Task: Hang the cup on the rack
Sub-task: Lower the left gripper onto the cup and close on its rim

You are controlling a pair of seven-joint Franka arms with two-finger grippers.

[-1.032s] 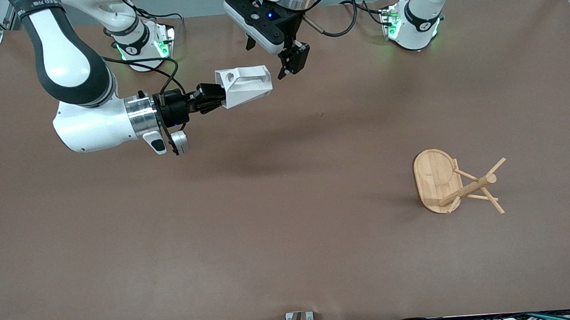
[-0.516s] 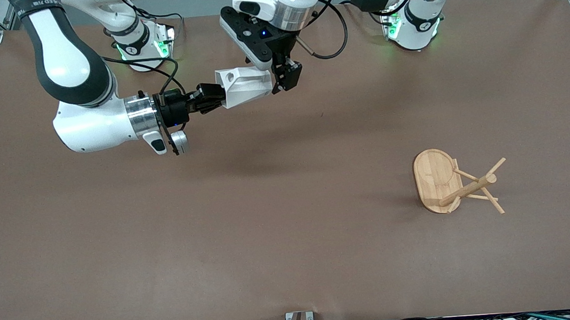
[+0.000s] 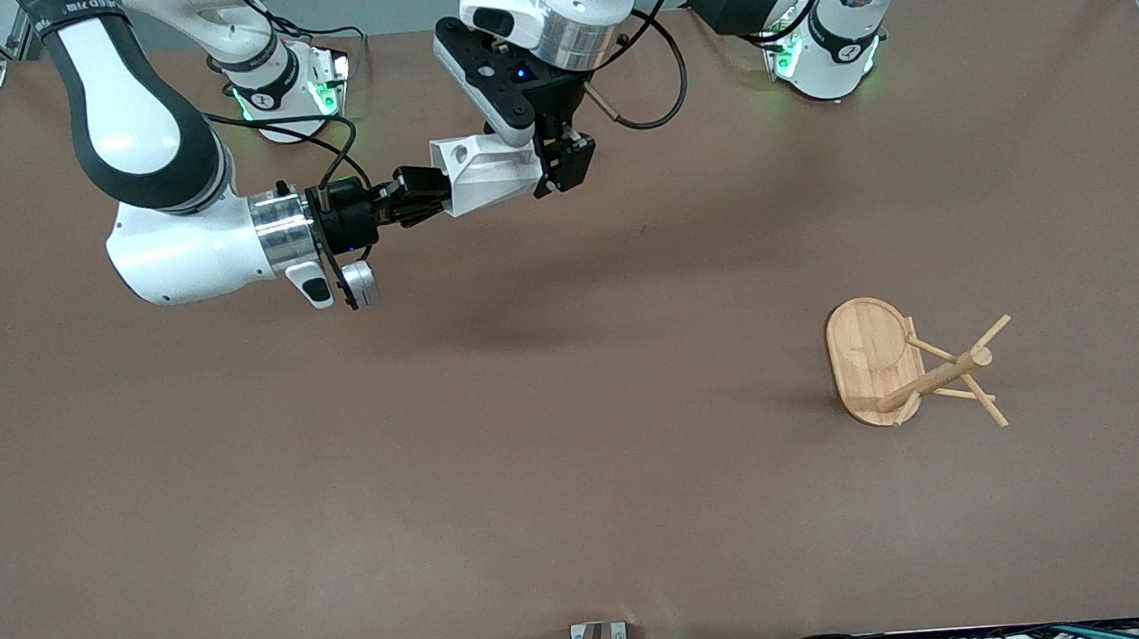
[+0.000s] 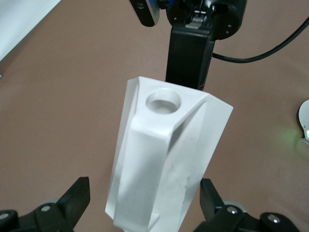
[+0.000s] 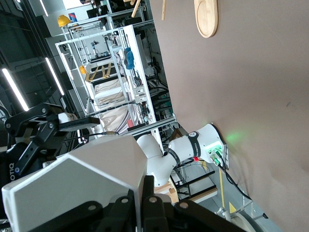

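The cup needs to be gripped next by my left gripper at the end point(image 4: 145, 212) opposite the cup's opening point(image 4: 163, 101), so that opening stays free for a rack peg.
My right gripper point(image 3: 424, 195) is shut on the rim end of the white faceted cup point(image 3: 485, 170) and holds it on its side above the table near the robots' bases. My left gripper point(image 3: 555, 160) is open at the cup's base end. In the left wrist view the cup point(image 4: 166, 145) lies between my open left fingers point(image 4: 75, 200), clear of both, handle hole up, with the right gripper point(image 4: 189, 53) at its other end. The right wrist view shows the cup point(image 5: 82, 181) in my right gripper point(image 5: 147, 205). The bamboo rack point(image 3: 873, 358) stands upright on its base.
The rack's post point(image 3: 934, 376) points up from the table, with pegs sticking out around it. Its oval base also shows in the right wrist view point(image 5: 206, 17). Bare brown table point(image 3: 539, 462) lies between the cup and the rack.
My left gripper has come down and toward the right arm's end, from above the cup's base end to around it. The right gripper and cup have not moved.
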